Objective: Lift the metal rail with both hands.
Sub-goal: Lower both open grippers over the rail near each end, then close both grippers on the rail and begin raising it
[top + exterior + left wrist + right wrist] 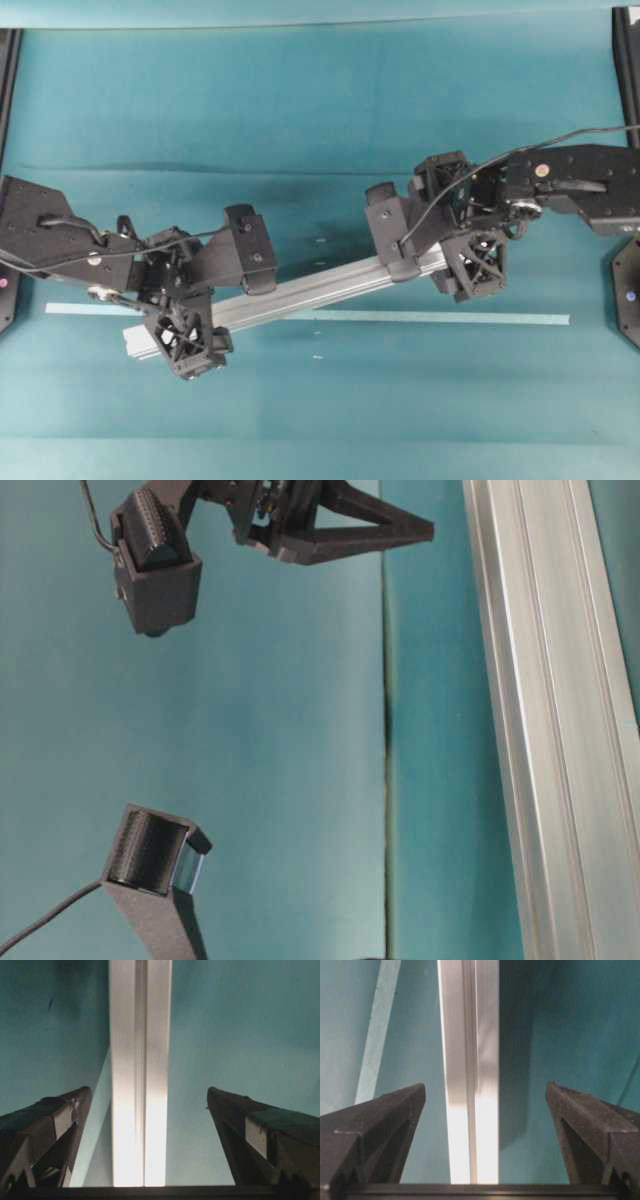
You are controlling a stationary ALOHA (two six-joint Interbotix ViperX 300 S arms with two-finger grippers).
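Observation:
My right gripper's fingers hang above the metal rail with teal cover (525,1095) showing between them, so it is too early to close; the gripper lowers first.
The metal rail (320,287) is a long silver grooved bar lying slantwise on the teal table, its left end nearer the front. My left gripper (222,305) hangs over the rail's left part and stands open, one finger on each side. My right gripper (432,255) straddles the rail's right end, also open. In the left wrist view the rail (140,1085) runs up between the spread fingertips (80,1102) without touching them. The right wrist view shows the rail (470,1070) likewise between wide-apart fingers (565,1105). At table level the rail (560,730) runs beside two black ribbed wrist cameras (150,555).
A thin pale tape strip (430,317) lies across the table, passing under the rail; it also shows as the tape strip (377,1035) left of the rail. Black frame posts (8,70) stand at both table sides. A fold in the teal cover (386,730) runs beside the rail.

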